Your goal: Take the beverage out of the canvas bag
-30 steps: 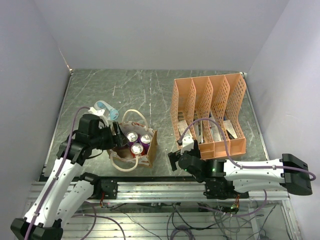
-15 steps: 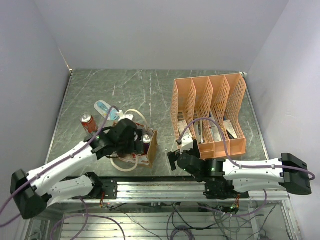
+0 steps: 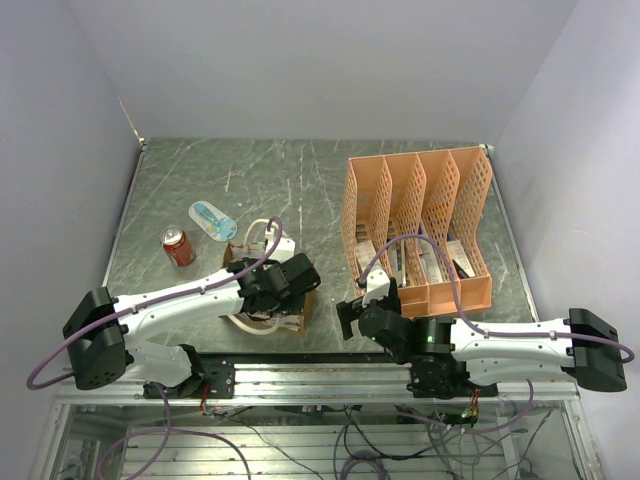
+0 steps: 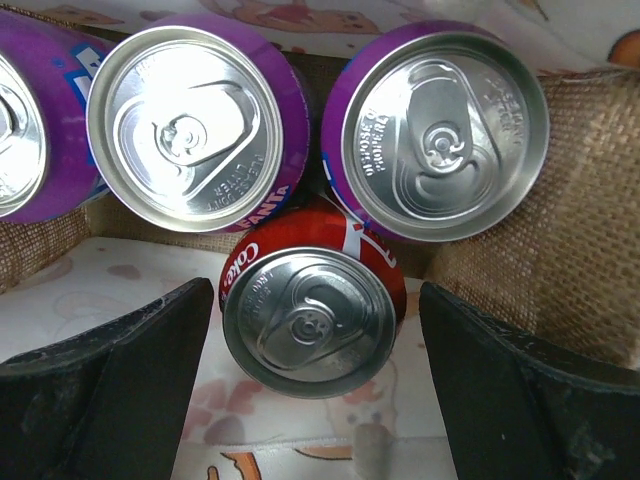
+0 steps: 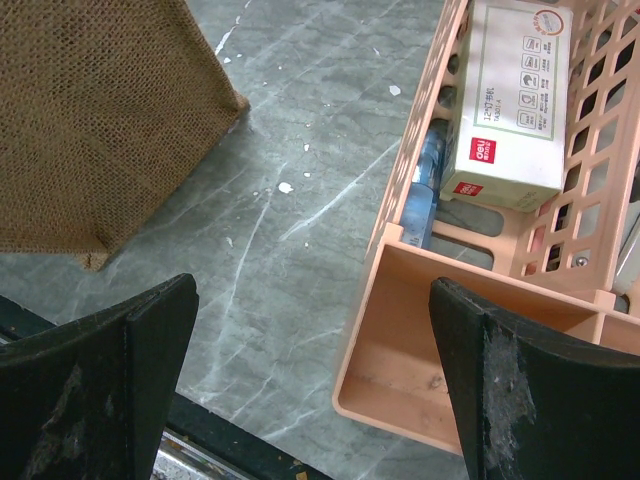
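Note:
The red Coke can (image 4: 310,315) needs to be grabbed by its rounded sides below the can's rim (image 4: 318,232) with my left gripper, so the can's base stays free to stand.
The canvas bag (image 3: 307,298) stands near the table's front edge; its burlap side also shows in the right wrist view (image 5: 100,110). My left gripper (image 3: 283,284) reaches down into it from above. In the left wrist view the left gripper (image 4: 315,300) is open, one finger on each side of a red Coke can (image 4: 310,315) without touching it. Purple Fanta cans (image 4: 195,120) (image 4: 435,130) stand upright behind the Coke can, with a third at the left edge (image 4: 20,120). Another red can (image 3: 178,247) stands on the table left of the bag. My right gripper (image 3: 348,318) is open and empty.
An orange plastic file rack (image 3: 420,225) with boxes in it stands at the right, close to my right gripper (image 5: 310,300). A clear blue-capped bottle (image 3: 212,220) lies behind the red can. The bag's cream handle (image 3: 262,228) loops up behind my left wrist.
My left arm left a red can standing on the table at the left, then swung right and now hangs over the bag's opening. The right arm has barely moved.

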{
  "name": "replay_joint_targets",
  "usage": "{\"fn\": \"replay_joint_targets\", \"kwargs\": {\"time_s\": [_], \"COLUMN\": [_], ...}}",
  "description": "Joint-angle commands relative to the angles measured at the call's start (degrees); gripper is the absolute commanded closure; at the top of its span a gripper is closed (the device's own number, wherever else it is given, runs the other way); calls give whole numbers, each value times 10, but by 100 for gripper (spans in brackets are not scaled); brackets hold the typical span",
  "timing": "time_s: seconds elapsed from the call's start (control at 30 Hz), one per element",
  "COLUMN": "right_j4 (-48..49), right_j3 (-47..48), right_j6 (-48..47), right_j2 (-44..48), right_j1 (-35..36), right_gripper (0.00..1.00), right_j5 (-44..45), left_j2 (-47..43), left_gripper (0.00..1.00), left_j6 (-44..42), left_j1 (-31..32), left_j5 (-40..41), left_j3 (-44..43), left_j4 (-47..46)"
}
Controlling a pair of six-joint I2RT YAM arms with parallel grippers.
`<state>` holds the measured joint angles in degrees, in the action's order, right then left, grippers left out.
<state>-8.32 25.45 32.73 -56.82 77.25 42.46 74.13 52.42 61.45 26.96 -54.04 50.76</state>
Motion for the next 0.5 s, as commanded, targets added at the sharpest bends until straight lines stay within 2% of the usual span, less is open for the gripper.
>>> {"fn": "replay_joint_targets", "kwargs": {"time_s": [0.0,0.1,0.37,0.47], "right_j4": [1,2,-1,-2], "right_j3": [-2,-1,3,4], "right_j6": [6,5,8,9], "right_j2": [7,5,-6,-5], "right_j1": [2,3,2,2], "right_gripper": [0,0,0,0], "right_j5": [13,12,15,16], "left_j2": [9,11,52,61], "left_gripper": [6,11,9,17], "left_j6": [23,23,6,2], "left_j1": [9,8,-14,-17], "left_j5": [19,10,-30,-36], "left_j3": [18,41,66,66], "left_j4": [-7,-40,-111,-121]}}
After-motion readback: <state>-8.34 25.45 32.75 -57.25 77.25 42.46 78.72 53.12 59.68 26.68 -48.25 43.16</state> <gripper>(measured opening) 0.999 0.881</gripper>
